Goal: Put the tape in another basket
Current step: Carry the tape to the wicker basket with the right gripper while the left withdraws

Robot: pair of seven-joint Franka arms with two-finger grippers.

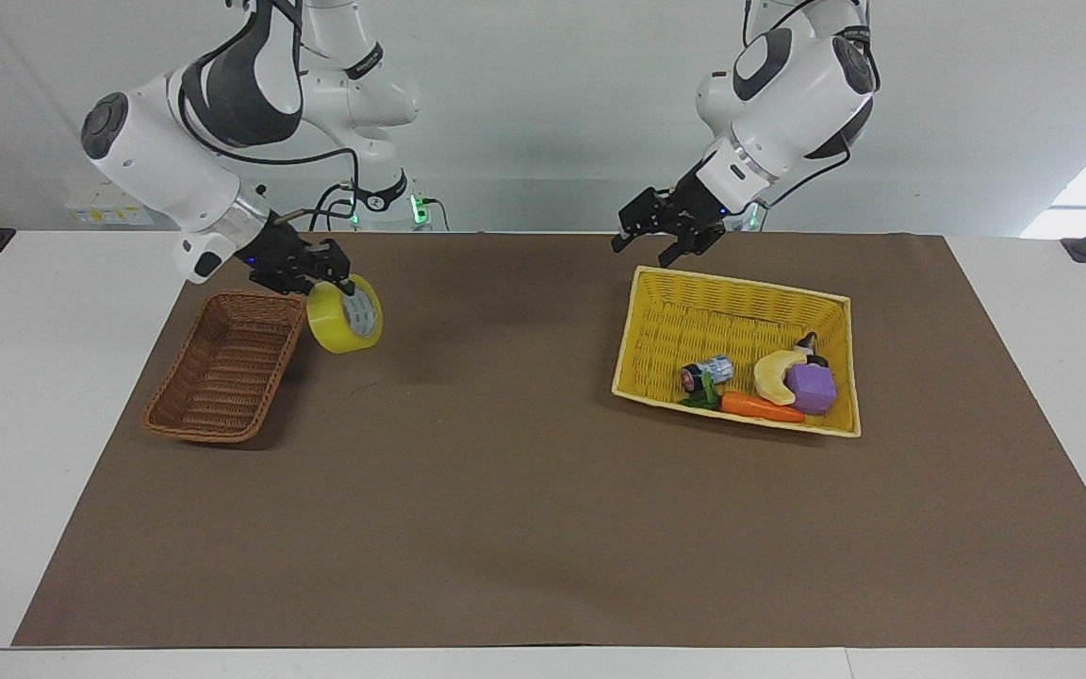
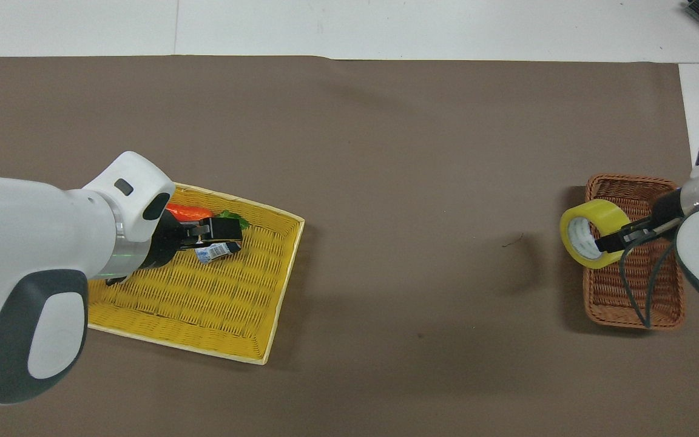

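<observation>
The yellow-green tape [image 2: 592, 241] is over the brown wicker basket's rim [image 2: 588, 280], partly outside it, so my right gripper now moves it farther in before releasing it.
The yellow-green tape [image 1: 347, 319] [image 2: 592, 241] hangs in the air with its hollow core facing sideways. My right gripper [image 1: 339, 286] [image 2: 605, 245] is shut on its wall. The roll is over the rim of the brown wicker basket [image 1: 187, 366] [image 2: 628, 179], on the side toward the table's middle, and does not touch it. That basket lies at the right arm's end of the mat with nothing in it. My left gripper [image 1: 643, 253] [image 2: 230, 233] is open and holds nothing, raised over the yellow basket [image 1: 741, 284] [image 2: 204, 328].
In the yellow basket lie a carrot [image 1: 760, 406] [image 2: 189, 212], a banana [image 1: 773, 372], a purple block [image 1: 811, 388] and a small bottle [image 1: 708, 370] [image 2: 218, 249]. A brown mat [image 1: 505, 490] covers most of the table between the two baskets.
</observation>
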